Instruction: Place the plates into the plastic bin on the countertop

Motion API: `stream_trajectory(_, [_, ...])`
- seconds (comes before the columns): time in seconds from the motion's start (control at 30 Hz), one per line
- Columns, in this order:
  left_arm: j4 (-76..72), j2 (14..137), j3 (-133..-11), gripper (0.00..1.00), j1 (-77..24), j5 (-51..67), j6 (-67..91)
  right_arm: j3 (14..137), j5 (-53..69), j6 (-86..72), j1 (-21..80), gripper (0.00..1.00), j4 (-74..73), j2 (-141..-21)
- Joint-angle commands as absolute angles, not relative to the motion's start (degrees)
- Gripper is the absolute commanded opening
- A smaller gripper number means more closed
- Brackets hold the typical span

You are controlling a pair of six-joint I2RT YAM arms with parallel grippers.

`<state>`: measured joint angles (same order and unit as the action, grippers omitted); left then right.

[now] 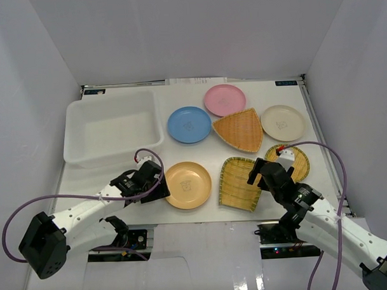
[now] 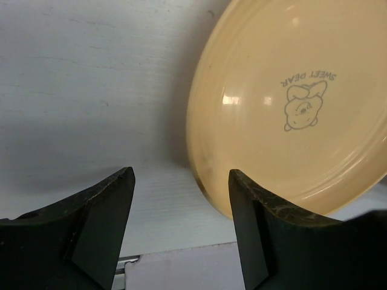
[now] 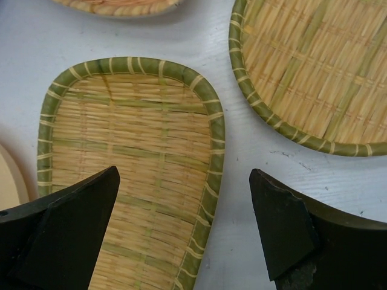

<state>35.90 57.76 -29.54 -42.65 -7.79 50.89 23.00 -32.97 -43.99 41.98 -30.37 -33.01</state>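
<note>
My right gripper is above the squarish woven plate's edge (image 3: 211,185), so my fingertips would miss the plate's edge if I closed now. It should go down first, then close on the plate's edge.
The white plastic bin (image 1: 110,127) stands at the back left of the countertop (image 1: 202,214). A yellow-orange plate (image 1: 188,184) lies near the front; my left gripper (image 1: 158,186) is open at its left rim, which lies by the right finger in the left wrist view (image 2: 284,109). My right gripper (image 1: 258,174) is open above the right edge of the squarish woven dish (image 1: 239,183), which shows between the fingers in the right wrist view (image 3: 139,175). The round woven dish (image 1: 291,161) is to its right. Blue (image 1: 189,124), pink (image 1: 224,99) and cream (image 1: 282,122) plates and a fan-shaped orange dish (image 1: 241,129) lie behind.
Pale grey walls (image 1: 26,93) enclose the countertop on the left, back and right. Purple cables (image 1: 334,165) loop from both arms. The countertop's front edge and mounting hardware (image 1: 130,237) lie just in front of the grippers.
</note>
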Motion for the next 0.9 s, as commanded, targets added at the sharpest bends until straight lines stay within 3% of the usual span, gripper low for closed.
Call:
stream_trajectory(0.0, [31.47, 57.3, -29.53, 0.73, -43.15, -13.44, 52.38, 21.36, -35.43, -47.37, 41.13, 0.94, -31.38, -33.22])
stream_trajectory(0.27, [28.13, 60.38, -26.72, 0.68, -43.42, -13.8, 52.91, 13.54, -28.57, -49.74, 39.82, 0.92, -21.81, -35.5])
stream_trajectory(0.43, [27.69, 60.73, -25.84, 0.45, -43.42, -14.68, 52.74, 9.32, -26.63, -50.1, 37.97, 0.81, -13.99, -38.76])
stream_trajectory(0.47, [27.6, 60.56, -25.93, 0.33, -43.5, -14.76, 52.21, 8.88, -26.28, -50.1, 37.71, 0.79, -12.84, -39.11])
stream_trajectory(0.5, [27.77, 60.47, -26.01, 0.28, -43.51, -14.77, 51.86, 8.35, -25.93, -50.53, 37.44, 0.76, -10.83, -39.37])
stream_trajectory(0.63, [30.23, 59.59, -27.51, 0.01, -43.51, -14.15, 50.89, 7.12, -25.31, -51.77, 37.35, 0.61, -8.96, -38.24])
stream_trajectory(0.8, [36.55, 53.9, -31.54, 0.0, -43.59, -10.73, 48.35, 5.63, -22.59, -52.64, 37.35, 0.4, -9.32, -33.59])
stream_trajectory(0.87, [38.05, 51.17, -34.26, 0.0, -43.68, -8.89, 47.12, 5.27, -22.5, -52.65, 37.35, 0.18, -10.54, -31.57])
